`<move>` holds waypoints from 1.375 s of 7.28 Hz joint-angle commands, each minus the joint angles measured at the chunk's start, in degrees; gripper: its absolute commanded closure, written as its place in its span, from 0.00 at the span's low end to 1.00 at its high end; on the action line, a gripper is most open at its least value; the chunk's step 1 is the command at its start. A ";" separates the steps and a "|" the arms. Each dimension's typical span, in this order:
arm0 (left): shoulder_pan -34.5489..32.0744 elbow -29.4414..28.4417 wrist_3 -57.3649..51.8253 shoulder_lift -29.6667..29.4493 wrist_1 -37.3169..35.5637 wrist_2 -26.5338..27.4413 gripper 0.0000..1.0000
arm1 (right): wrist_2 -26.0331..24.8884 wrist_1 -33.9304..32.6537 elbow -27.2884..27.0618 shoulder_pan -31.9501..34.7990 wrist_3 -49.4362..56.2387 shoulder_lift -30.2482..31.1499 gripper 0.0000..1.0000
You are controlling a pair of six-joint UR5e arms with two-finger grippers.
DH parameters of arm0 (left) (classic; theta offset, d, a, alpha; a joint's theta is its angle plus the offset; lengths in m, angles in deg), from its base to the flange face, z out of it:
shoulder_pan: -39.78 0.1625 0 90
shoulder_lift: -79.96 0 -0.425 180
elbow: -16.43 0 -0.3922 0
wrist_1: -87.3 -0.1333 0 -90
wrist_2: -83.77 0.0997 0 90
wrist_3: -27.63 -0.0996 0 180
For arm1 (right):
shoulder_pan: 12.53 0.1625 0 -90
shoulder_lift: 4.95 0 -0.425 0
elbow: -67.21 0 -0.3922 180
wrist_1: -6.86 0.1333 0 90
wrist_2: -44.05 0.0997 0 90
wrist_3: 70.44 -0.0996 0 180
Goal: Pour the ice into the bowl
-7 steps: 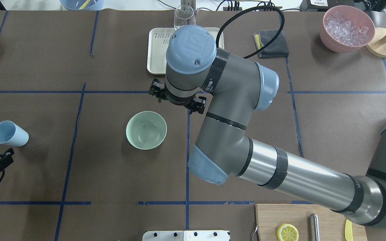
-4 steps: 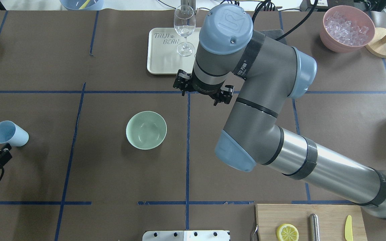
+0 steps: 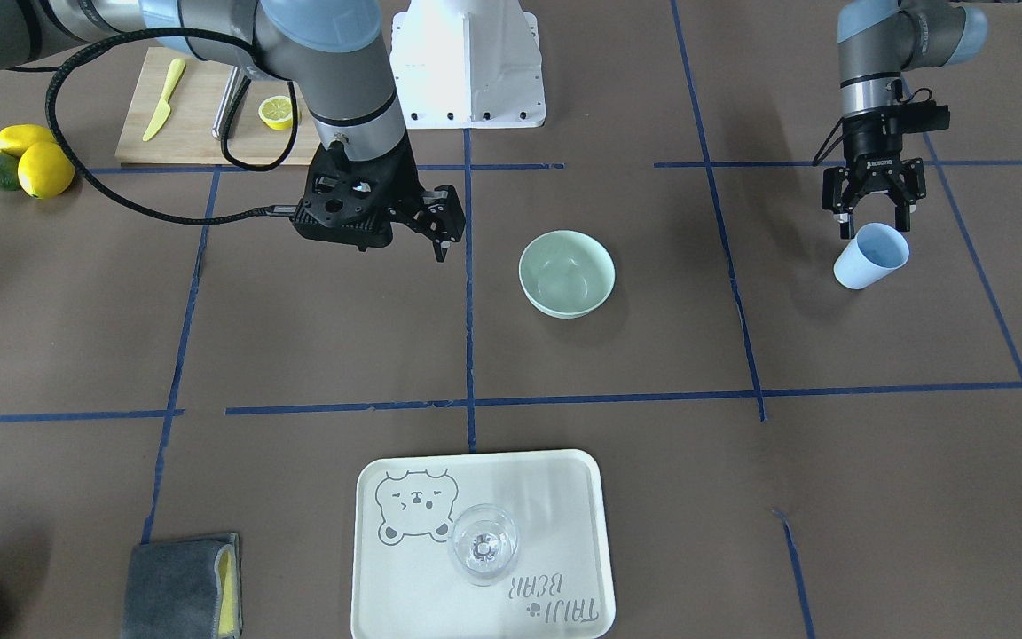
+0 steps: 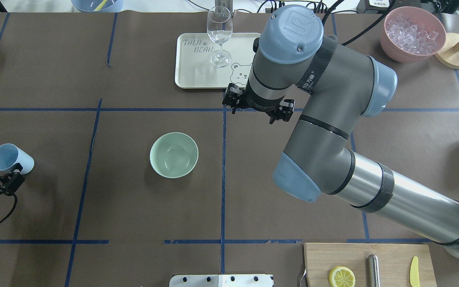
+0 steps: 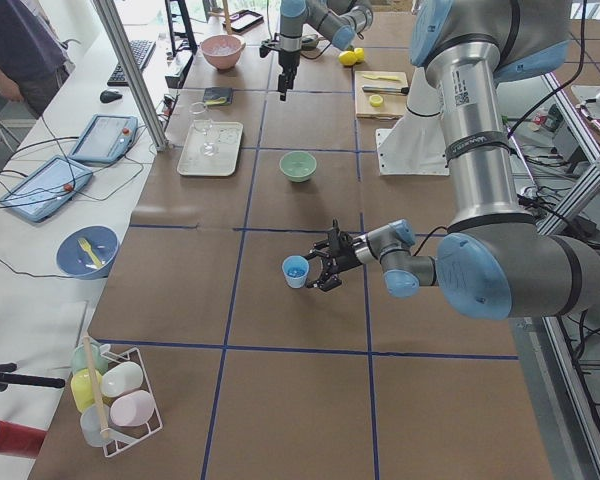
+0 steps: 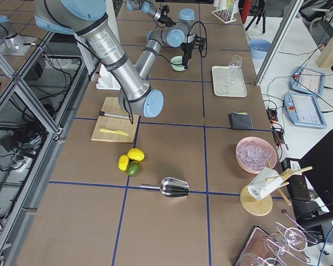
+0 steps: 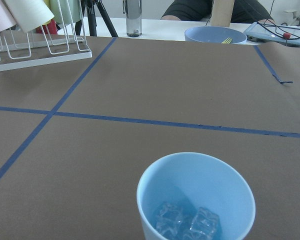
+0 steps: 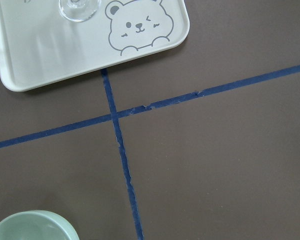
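Observation:
The open cup has loose ice cubes inside it. My left gripper will next grab the cup around its outer side (image 3: 852,266) (image 7: 144,218) and keep the cup upright.
The pale green bowl (image 4: 173,154) stands empty near the table's middle; it also shows in the front view (image 3: 567,273). A light blue cup (image 4: 11,158) at the far left holds a few clear ice cubes (image 7: 187,225). My left gripper (image 3: 871,217) is open just in front of the cup, its fingers apart from the cup's wall. My right gripper (image 3: 442,226) hangs open and empty beside the bowl, towards the tray. More ice (image 4: 410,30) fills a pink bowl (image 4: 389,48) at the far right.
A cream tray (image 4: 197,67) with a wine glass (image 4: 218,32) lies behind the bowl. A grey cloth (image 3: 183,586), a cutting board (image 4: 357,259) with half a lemon, a metal scoop (image 6: 172,187) and lemons (image 3: 32,160) are on my right side.
My right arm has swung right and back, away from the bowl towards the tray. My left gripper has moved up close to the blue cup.

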 commanded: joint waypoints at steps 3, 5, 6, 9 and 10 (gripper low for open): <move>0.00 -6.43 0.02 -5.43 -0.39 6.53 0.01 | 0.00 0.00 0.00 0.05 0.06 0.40 0.00; 0.00 -7.15 0.02 -5.80 -0.30 6.62 0.01 | -0.09 0.00 0.00 0.05 0.06 0.40 0.00; 0.00 -7.85 0.02 -6.06 -0.30 6.70 0.01 | -0.09 0.00 0.00 0.05 0.06 0.40 0.00; 0.00 -12.77 0.02 -11.50 -0.30 8.98 0.02 | -0.09 0.00 0.00 0.31 0.06 0.40 0.00; -0.17 -12.78 0.02 -11.17 -0.13 9.51 0.02 | 0.00 0.00 -0.09 0.31 0.06 0.31 0.00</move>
